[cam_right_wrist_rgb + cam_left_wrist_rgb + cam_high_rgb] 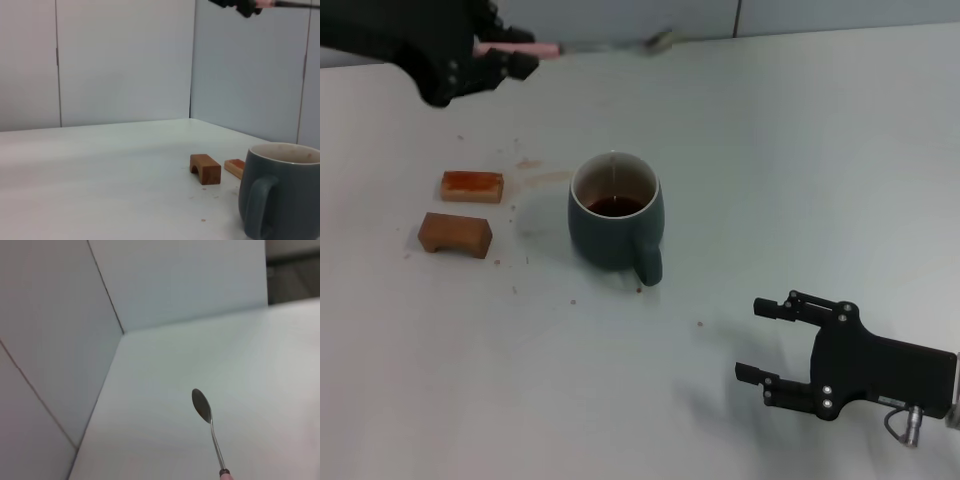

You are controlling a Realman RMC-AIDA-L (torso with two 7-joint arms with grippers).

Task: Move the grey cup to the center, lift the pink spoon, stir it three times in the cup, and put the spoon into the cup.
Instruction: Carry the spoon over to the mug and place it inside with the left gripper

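Note:
I need to lower my left gripper about 9 cm before I open it to let go of the spoon. The spoon's metal bowl (657, 42) is high behind and above the grey cup's rim (615, 158), so it would miss if I let go now.
The grey cup (616, 222) stands upright in the middle of the table, handle toward me, brown liquid inside; it also shows in the right wrist view (278, 189). My left gripper (508, 55) is high at the back left, shut on the pink spoon (545, 49), which it holds level, with the bowl pointing right. The spoon's metal bowl shows in the left wrist view (202, 406). In the right wrist view the left gripper (245, 6) holds the spoon above the cup. My right gripper (760, 340) is open and empty at the front right, low over the table.
Two brown blocks lie left of the cup: a flat one (472, 185) and an arched one (455, 234); both show in the right wrist view (205, 168). Brown stains and crumbs (535, 170) mark the table. White walls (175, 280) stand behind.

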